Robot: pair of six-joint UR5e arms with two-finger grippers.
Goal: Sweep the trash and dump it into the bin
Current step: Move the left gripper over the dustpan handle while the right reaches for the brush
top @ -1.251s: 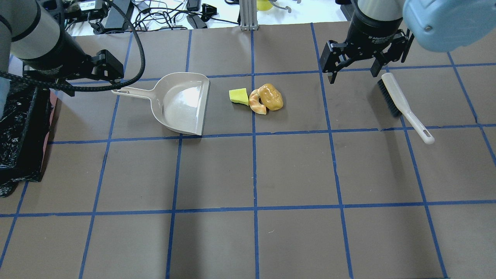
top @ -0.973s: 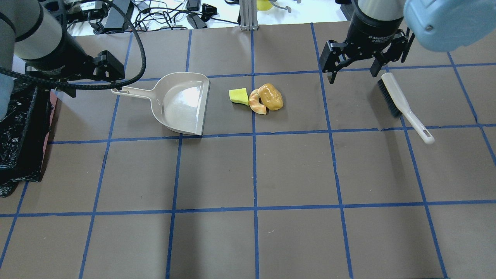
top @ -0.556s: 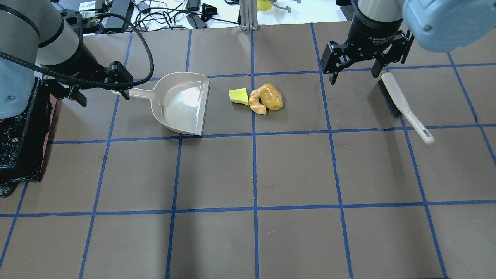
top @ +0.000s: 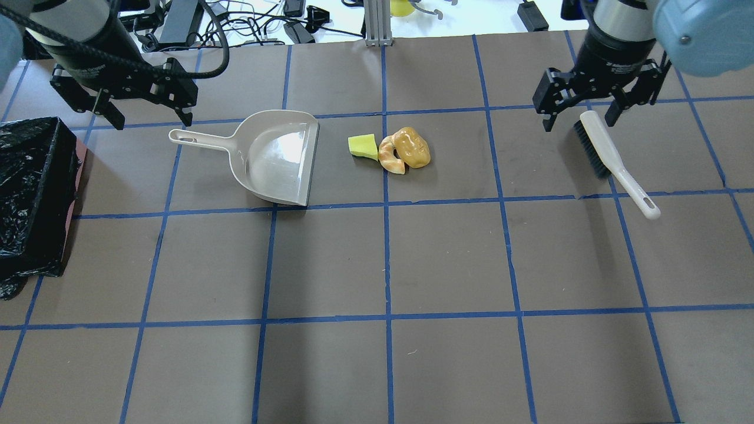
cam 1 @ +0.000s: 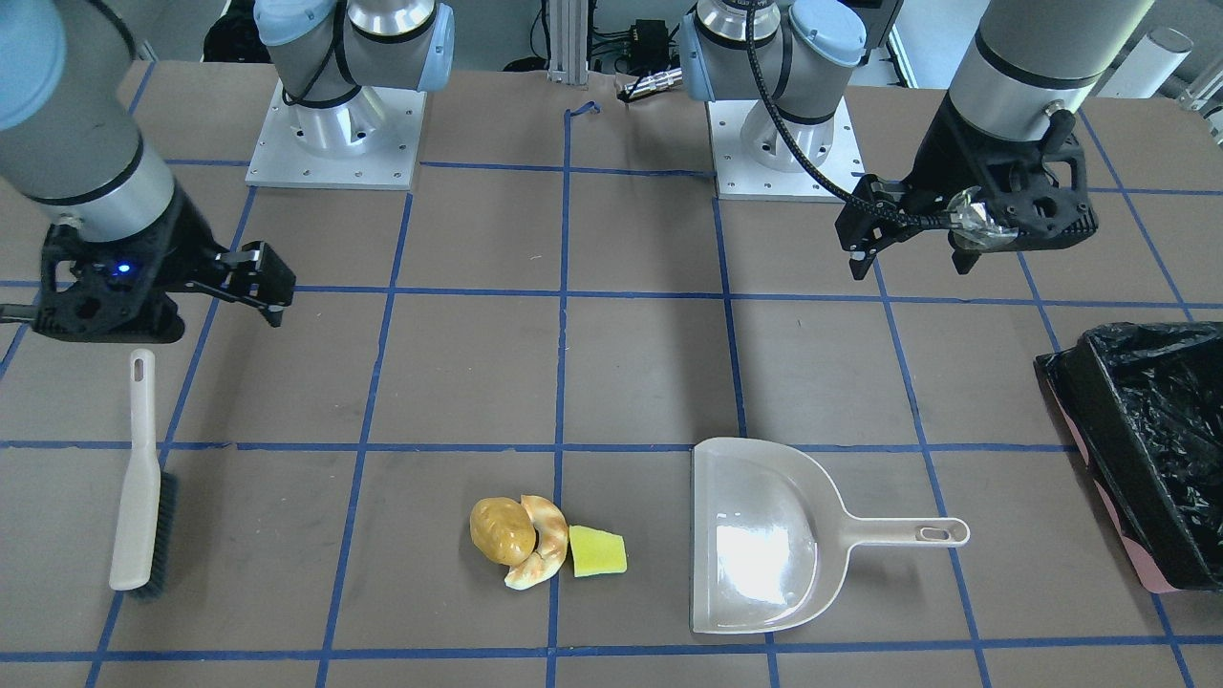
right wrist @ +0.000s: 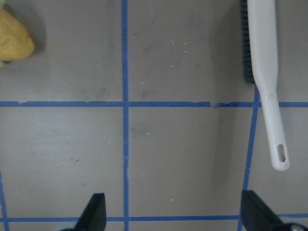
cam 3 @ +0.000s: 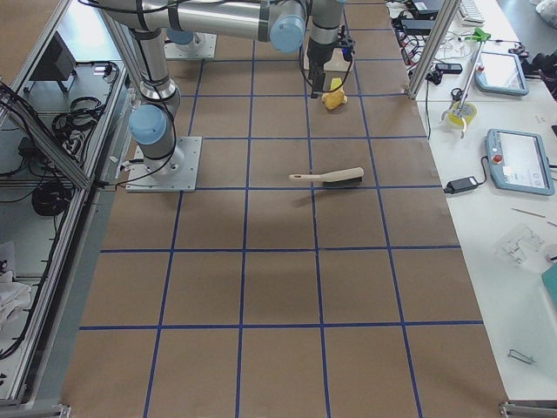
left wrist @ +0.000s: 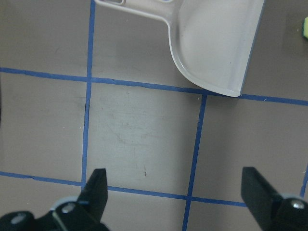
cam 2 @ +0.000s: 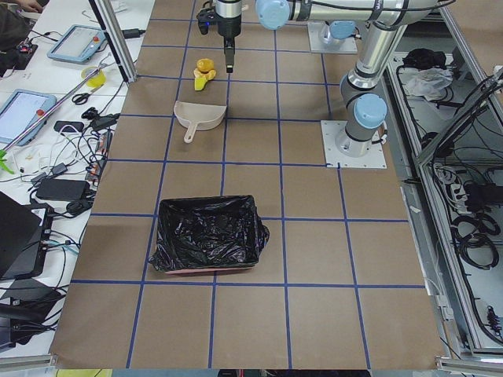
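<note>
My right gripper grabs the brush by its white handle [cam 1: 142, 392] next, to sweep the trash [cam 1: 518, 537] into the dustpan.
The trash lies together mid-table: a golden-brown lump [top: 412, 147], a tan croissant piece [top: 390, 158] and a yellow sponge wedge [top: 363, 146]. The trash also shows in the front view, with the lump [cam 1: 502, 530] and the sponge [cam 1: 598, 552]. The pink-sided bin [top: 75, 176] with a black bag stands at the left edge. My left gripper [top: 152, 118] is open and empty, above the table just beyond the handle of the beige dustpan [top: 277, 158]. My right gripper [top: 580, 121] is open and empty, above the bristle end of the white brush [top: 612, 162].
The dustpan's open mouth faces the trash, a short gap away. In the left wrist view the dustpan [left wrist: 216, 43] is ahead of the fingers. In the right wrist view the brush [right wrist: 264, 72] lies ahead to the right. Cables and devices lie beyond the far table edge.
My left gripper has moved back, toward the far table edge, and still hangs by the dustpan handle. My right gripper has moved right, over the brush head. Both stayed open; nothing on the table moved.
</note>
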